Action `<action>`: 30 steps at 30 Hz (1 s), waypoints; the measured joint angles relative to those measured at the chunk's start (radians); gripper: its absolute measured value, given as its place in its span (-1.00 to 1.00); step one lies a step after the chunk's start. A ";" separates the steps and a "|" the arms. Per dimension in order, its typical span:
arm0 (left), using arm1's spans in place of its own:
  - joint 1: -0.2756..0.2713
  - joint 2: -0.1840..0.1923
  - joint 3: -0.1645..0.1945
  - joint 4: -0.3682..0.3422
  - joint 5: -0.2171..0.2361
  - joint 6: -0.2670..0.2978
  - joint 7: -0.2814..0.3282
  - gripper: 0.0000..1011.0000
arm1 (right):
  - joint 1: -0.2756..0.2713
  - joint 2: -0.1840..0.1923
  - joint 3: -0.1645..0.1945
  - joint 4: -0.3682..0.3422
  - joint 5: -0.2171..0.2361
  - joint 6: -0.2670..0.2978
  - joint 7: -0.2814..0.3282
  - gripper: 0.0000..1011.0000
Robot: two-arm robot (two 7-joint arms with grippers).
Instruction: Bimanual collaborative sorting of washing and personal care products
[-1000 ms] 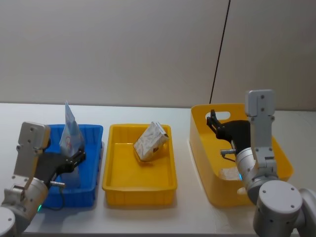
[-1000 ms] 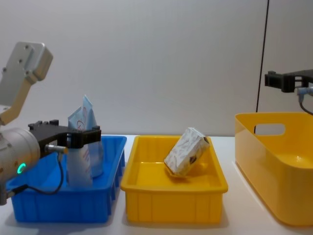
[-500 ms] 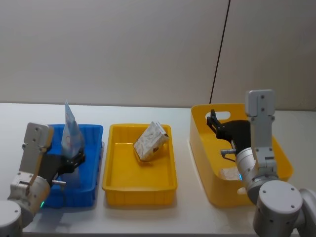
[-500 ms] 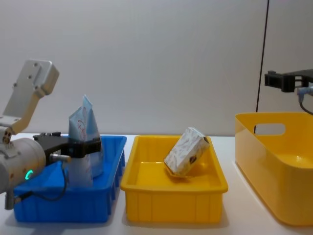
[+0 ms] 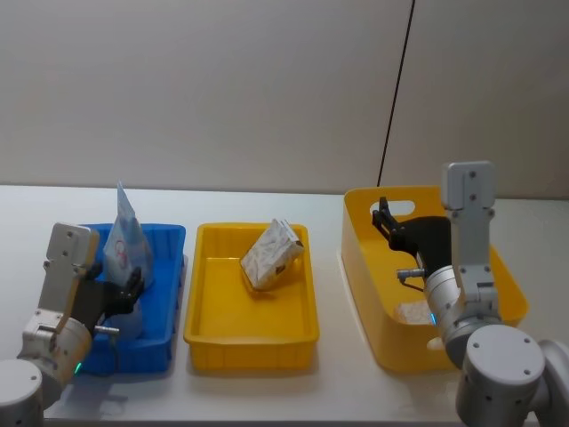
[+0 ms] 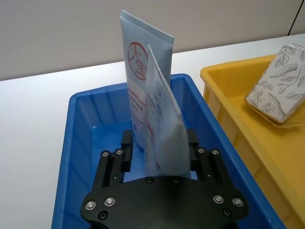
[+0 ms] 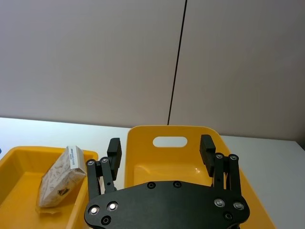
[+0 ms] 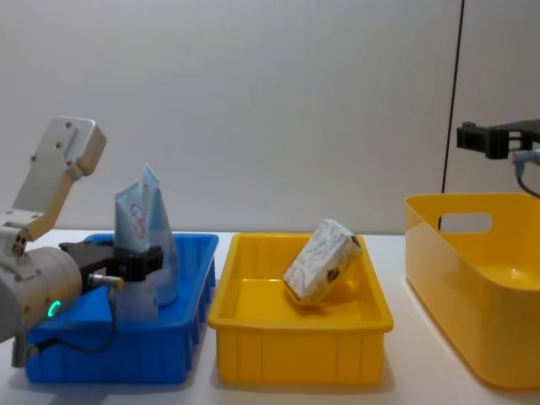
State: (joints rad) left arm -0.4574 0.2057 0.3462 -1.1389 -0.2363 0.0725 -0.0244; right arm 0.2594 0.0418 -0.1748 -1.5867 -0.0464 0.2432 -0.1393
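Observation:
Next, the left gripper grabs the front light-blue squeeze tube by its middle (image 5: 128, 267), to sort the personal care products out of the blue bin.
Two light-blue squeeze tubes (image 5: 124, 240) (image 8: 143, 224) stand upright in the blue bin (image 5: 169, 236); the rear one (image 6: 143, 76) bears a red round logo. My left gripper (image 5: 132, 285) (image 8: 139, 261) (image 6: 159, 138) sits low in that bin, partly closed and closing, its fingers either side of the front tube (image 6: 164, 129) with a small gap. A white leaf-patterned soft pack (image 5: 271, 253) (image 8: 321, 261) (image 7: 59, 183) leans tilted in the yellow tray (image 5: 249, 342). My right gripper (image 5: 384, 218) (image 7: 160, 143) (image 8: 477, 139) hangs open and empty above the tall yellow bin (image 5: 364, 267).
The three containers stand in a row on a white table: blue bin (image 8: 118, 371), yellow tray (image 8: 295, 363), tall yellow bin (image 8: 456, 278) with a handle slot (image 7: 169, 141). A small pale item (image 5: 411, 313) lies on the tall bin's floor. A wall rises close behind.
My left gripper has moved slightly forward, away from my body, and sunk lower in the blue bin, while the tubes stay standing. The right arm has not moved.

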 joint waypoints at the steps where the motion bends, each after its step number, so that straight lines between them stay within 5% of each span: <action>1: -0.001 0.000 0.000 0.002 0.001 -0.001 -0.001 0.28 | 0.000 0.000 0.000 0.000 0.000 0.000 0.000 0.99; 10: -0.004 -0.002 -0.003 0.013 0.009 -0.003 -0.012 -0.27 | 0.000 0.000 0.000 0.000 0.000 0.000 0.000 0.99; 30: 0.026 0.030 -0.005 -0.079 0.022 -0.059 -0.085 -0.46 | 0.000 0.000 0.000 0.000 0.000 0.000 0.000 0.99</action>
State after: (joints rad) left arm -0.4311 0.2358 0.3413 -1.2180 -0.2142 0.0139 -0.1093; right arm 0.2594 0.0418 -0.1747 -1.5867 -0.0465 0.2434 -0.1393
